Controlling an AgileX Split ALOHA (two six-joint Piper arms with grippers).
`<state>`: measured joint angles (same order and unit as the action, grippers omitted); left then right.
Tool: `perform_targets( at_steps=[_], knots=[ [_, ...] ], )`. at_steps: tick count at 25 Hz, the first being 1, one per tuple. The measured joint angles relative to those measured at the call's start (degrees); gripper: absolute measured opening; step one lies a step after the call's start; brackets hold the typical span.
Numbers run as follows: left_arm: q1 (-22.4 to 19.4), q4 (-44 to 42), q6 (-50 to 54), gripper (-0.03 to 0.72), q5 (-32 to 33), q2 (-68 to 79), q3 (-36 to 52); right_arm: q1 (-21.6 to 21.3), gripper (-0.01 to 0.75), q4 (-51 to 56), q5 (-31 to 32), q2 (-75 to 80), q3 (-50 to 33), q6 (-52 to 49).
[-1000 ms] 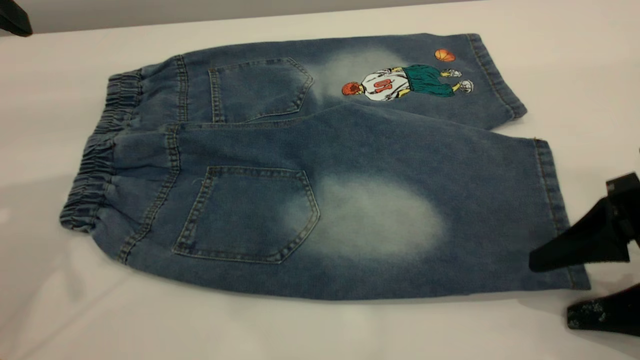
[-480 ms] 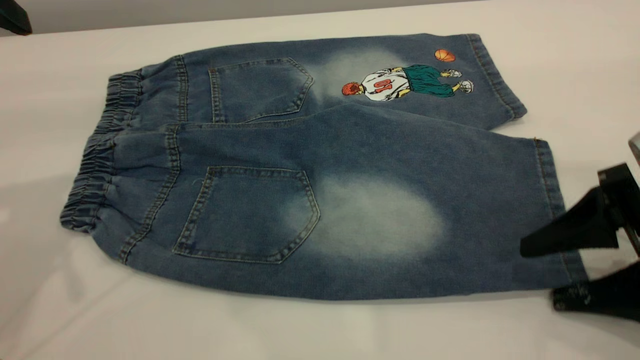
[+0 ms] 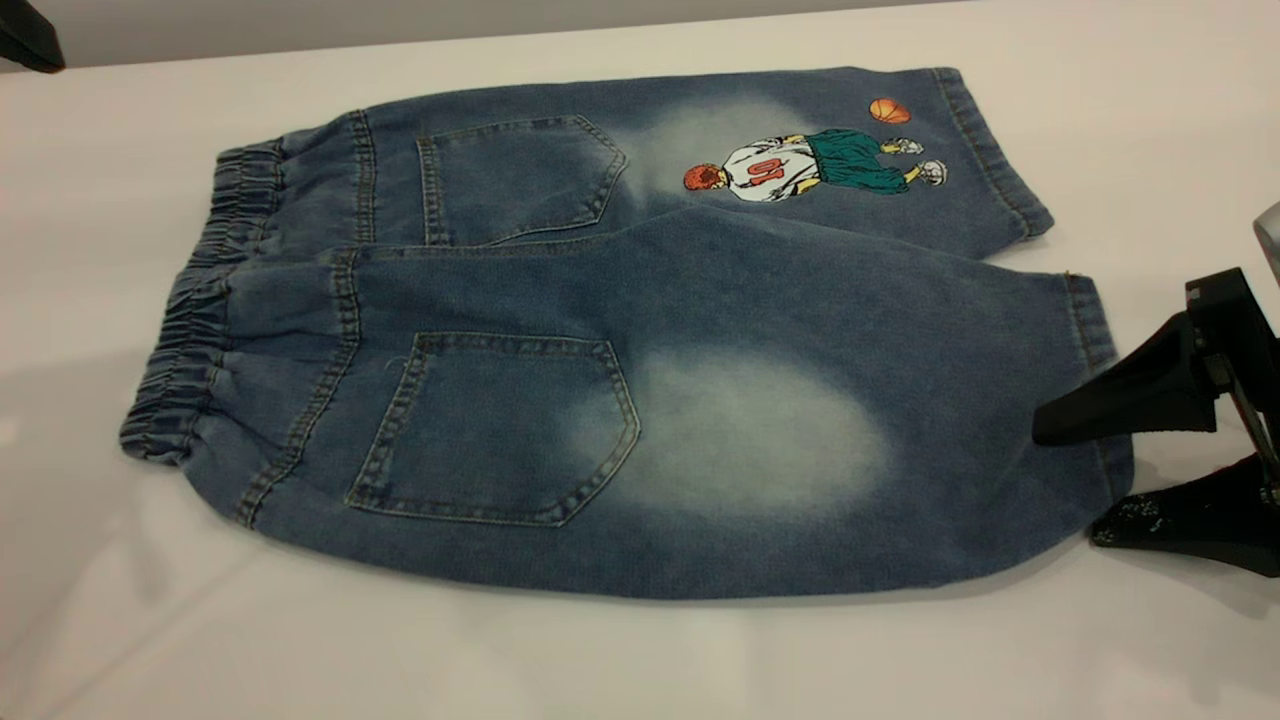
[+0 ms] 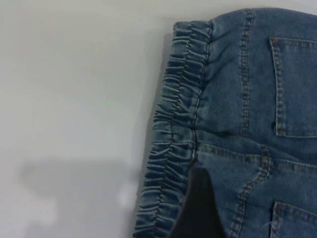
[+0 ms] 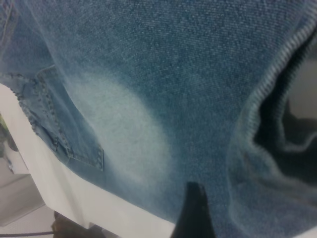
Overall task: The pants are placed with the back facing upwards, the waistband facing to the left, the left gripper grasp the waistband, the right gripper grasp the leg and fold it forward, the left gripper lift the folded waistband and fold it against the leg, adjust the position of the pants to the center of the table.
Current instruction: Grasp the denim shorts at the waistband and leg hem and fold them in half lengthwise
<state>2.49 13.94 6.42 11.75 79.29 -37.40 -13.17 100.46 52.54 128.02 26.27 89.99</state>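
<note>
The robot's right gripper next needs to fold the plain leg (image 3: 780, 440) forward, so it needs to grab the blue denim pants by that leg's hem corner (image 3: 1113, 474).
The blue denim pants (image 3: 560, 280) lie flat, back pockets up, on the white table (image 3: 640, 660). The ruched waistband (image 3: 190, 330) is at the left. The far leg carries the basketball-player print (image 3: 800, 165). The near plain leg (image 3: 780, 440) has a faded patch. My right gripper (image 3: 1065, 487) is open at that leg's hem (image 3: 1095, 320), one jaw above the cloth and one low by the table. The hem corner is bunched up between them. One finger (image 5: 194, 213) shows over the denim in the right wrist view. My left gripper (image 4: 199, 210) hangs above the waistband (image 4: 171, 163).
A dark part of the rig (image 3: 25, 35) shows at the far left corner. Bare table lies in front of the pants and to their left (image 4: 74, 99). The table's near edge (image 5: 64, 198) shows in the right wrist view.
My right gripper has moved left onto the near leg's hem and toward the back. The hem corner has been pushed left and bunched up. The rest of the pants lies unchanged.
</note>
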Motion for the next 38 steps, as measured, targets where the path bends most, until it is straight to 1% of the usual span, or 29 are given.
perform_targets(
  at_steps=[3,5,7,9,11,15,18,21,24,26,29,34,35,36,38],
  knots=[
    [0.0,0.0,0.0,0.519,0.0,0.0,0.0,0.0,0.487,0.05,1.7,0.05,0.0,0.0],
    [0.0,0.05,0.0,0.519,0.0,0.0,0.0,0.0,0.488,-0.02,5.75,0.11,0.0,0.0],
    [0.0,0.05,0.0,0.519,0.0,0.0,0.0,0.0,0.488,-0.09,11.81,0.11,0.0,0.0],
    [0.0,0.05,0.0,0.519,-0.05,0.0,0.0,0.0,0.488,-0.15,15.11,0.11,0.0,0.0],
    [0.0,0.12,0.0,0.519,-0.05,0.0,0.0,0.0,0.488,-0.27,16.78,0.11,0.0,0.0],
    [0.0,0.12,0.0,0.519,-0.05,0.0,0.0,0.0,0.489,-0.38,16.03,0.05,-0.06,0.0],
    [0.0,0.12,0.0,0.519,-0.05,0.0,0.0,0.0,0.489,-0.4,10.52,0.03,-0.06,0.0],
    [0.0,0.12,0.0,0.519,-0.05,0.0,0.0,0.0,0.489,-0.42,6.4,0.03,-0.06,0.0],
    [0.0,0.19,0.0,0.519,-0.07,0.0,0.0,0.0,0.482,-0.47,4.15,0.03,-0.09,0.0],
    [0.0,0.32,0.0,0.519,-0.12,0.0,0.0,0.0,0.446,-0.47,4.25,0.03,-0.09,0.0],
    [0.0,1.27,0.0,0.519,-0.12,0.0,0.0,0.0,0.344,-0.52,4.12,0.03,-0.09,0.0],
    [0.0,1.27,0.05,0.519,-0.12,0.0,0.0,0.0,0.082,-0.57,3.55,0.03,-0.09,0.0],
    [0.0,1.27,0.05,0.519,-0.12,0.0,0.0,0.0,0.045,-0.57,3.51,-0.01,-0.09,0.0],
    [0.0,1.27,0.05,0.519,-0.12,0.0,0.0,0.0,0.026,-0.57,3.51,-0.08,-0.09,0.0],
    [0.0,1.27,0.05,0.519,0.07,0.0,0.0,0.0,0.016,-0.57,3.47,-0.08,-0.09,-0.05]
  ],
)
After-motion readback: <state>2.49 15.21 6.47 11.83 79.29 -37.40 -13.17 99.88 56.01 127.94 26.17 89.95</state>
